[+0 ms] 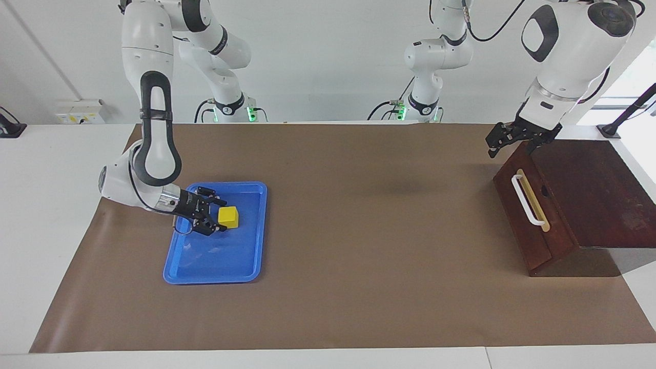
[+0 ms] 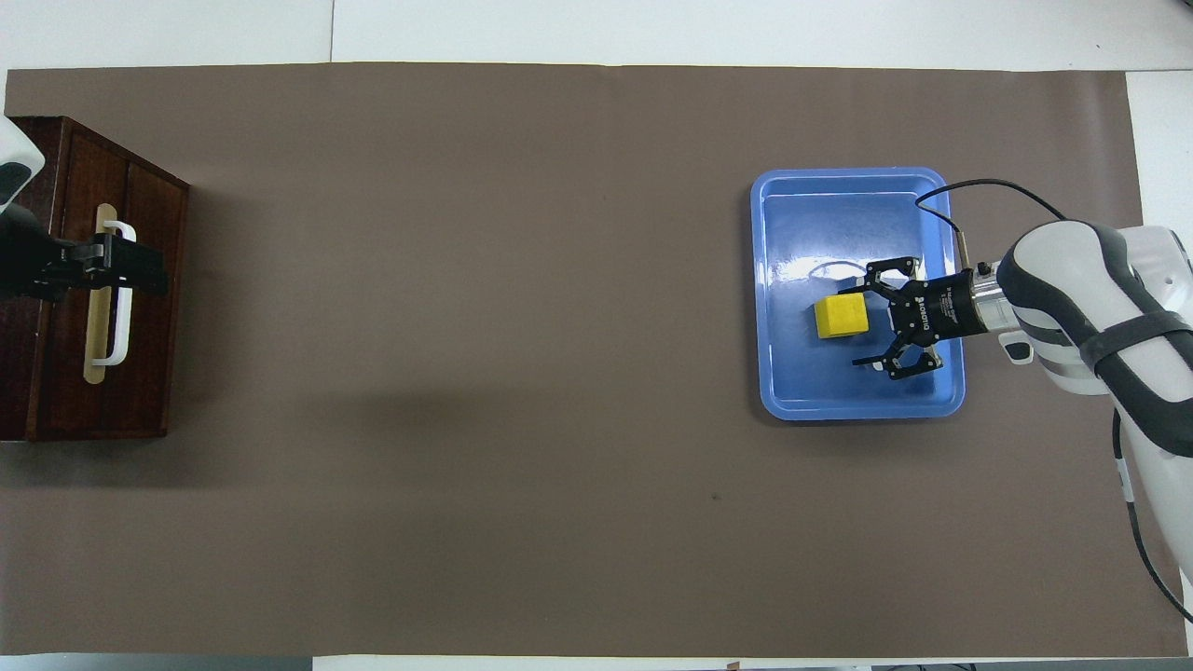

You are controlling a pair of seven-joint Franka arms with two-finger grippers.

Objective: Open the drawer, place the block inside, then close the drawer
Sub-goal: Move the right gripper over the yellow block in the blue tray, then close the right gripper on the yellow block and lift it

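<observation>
My right fingers flank the yellow block and should close.
The yellow block [image 1: 229, 217] [image 2: 841, 317] lies in the blue tray [image 1: 215, 271] [image 2: 839, 196] toward the right arm's end of the table. My right gripper [image 1: 219, 217] [image 2: 869, 319] is open, held low and tilted in the tray, and the block sits at the mouth of its jaws. The drawer [image 1: 533, 225] [image 2: 140, 373] is shut in its dark wooden box at the left arm's end, with its white handle [image 1: 528, 201] [image 2: 121, 354] facing the tray. My left gripper [image 1: 510, 146] [image 2: 130, 268] is open, above the drawer front's top edge and the handle.
A brown mat [image 1: 359, 256] [image 2: 466, 373] covers the table. The wooden box's flat top [image 1: 594, 189] stretches toward the table's edge. A black stand [image 1: 630, 110] is fixed at the table corner near the box.
</observation>
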